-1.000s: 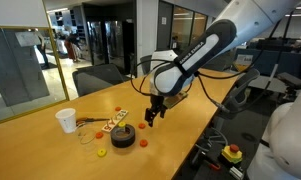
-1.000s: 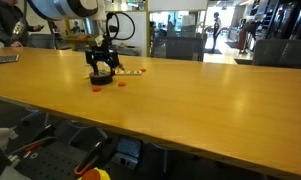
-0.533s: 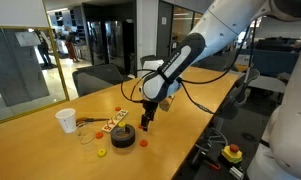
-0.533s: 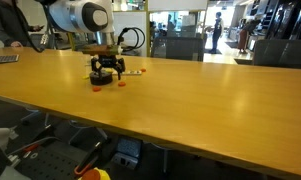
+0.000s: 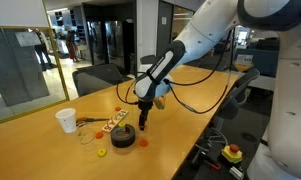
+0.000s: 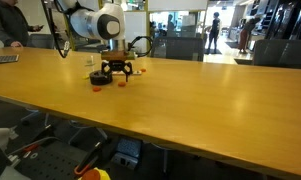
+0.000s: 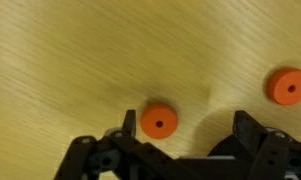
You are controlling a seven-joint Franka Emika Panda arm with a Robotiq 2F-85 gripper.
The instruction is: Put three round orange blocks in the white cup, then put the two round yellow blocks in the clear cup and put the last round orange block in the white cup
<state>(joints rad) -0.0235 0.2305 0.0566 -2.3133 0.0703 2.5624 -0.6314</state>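
I would miss the round orange block [image 5: 143, 142] [image 7: 159, 122] on the tabletop if I closed my gripper now, because my fingers are above it. I will lower my gripper first.
In the wrist view a round orange block [image 7: 159, 122] lies on the wood table between my open gripper's [image 7: 186, 128] fingers, close to the left finger. A second orange block [image 7: 288, 86] lies at the right edge. In both exterior views the gripper [image 5: 145, 118] [image 6: 117, 72] hangs low over the table beside the black disc [image 5: 123, 138]. An orange block [image 5: 143, 142] lies just below it. The white cup [image 5: 66, 120] stands upright far to the left. A yellow piece [image 5: 101, 153] lies near the black disc. The clear cup is beside the white cup.
A small tray of pieces [image 5: 114, 124] sits behind the black disc. The long wooden table [image 6: 190, 95] stretches away from the objects. Office chairs [image 5: 95, 78] stand behind the table. A person [image 6: 5, 22] stands at its far end.
The arm has swung over and lowered: the gripper moved left and down towards the black disc and the orange block beside it. The blocks and cups have not moved.
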